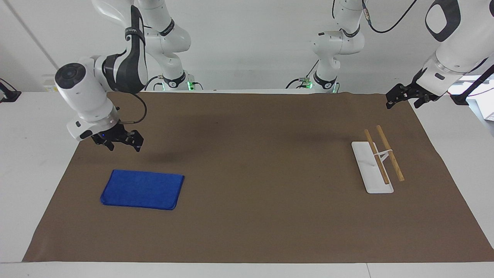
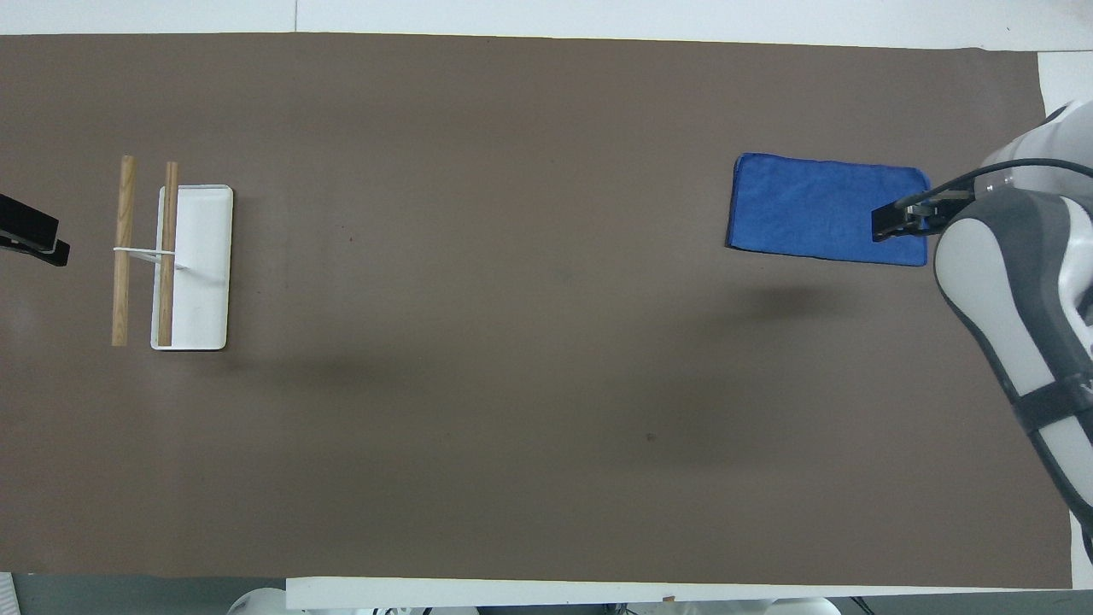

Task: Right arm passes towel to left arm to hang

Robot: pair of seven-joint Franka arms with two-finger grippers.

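My right gripper takes hold of it near the middle next, to pass the blue towel (image 2: pixel 804 205) for hanging.
The royal-blue towel (image 1: pixel 142 189) lies flat on the brown mat toward the right arm's end of the table; it also shows in the overhead view (image 2: pixel 811 205). My right gripper (image 1: pixel 122 144) is open and empty. It hangs in the air over the towel's end toward the right arm's side (image 2: pixel 893 224) and is not touching it. The white rack base (image 1: pixel 371 172) with two wooden bars (image 1: pixel 390 153) stands toward the left arm's end (image 2: pixel 201 282). My left gripper (image 1: pixel 401 99) (image 2: pixel 34 239) waits open over the mat's edge beside the rack.
The brown mat (image 1: pixel 251 162) covers most of the white table (image 1: pixel 34 127). The right arm's forearm (image 2: pixel 1016 307) reaches over the mat's end in the overhead view. Both arm bases stand at the robots' edge of the table.
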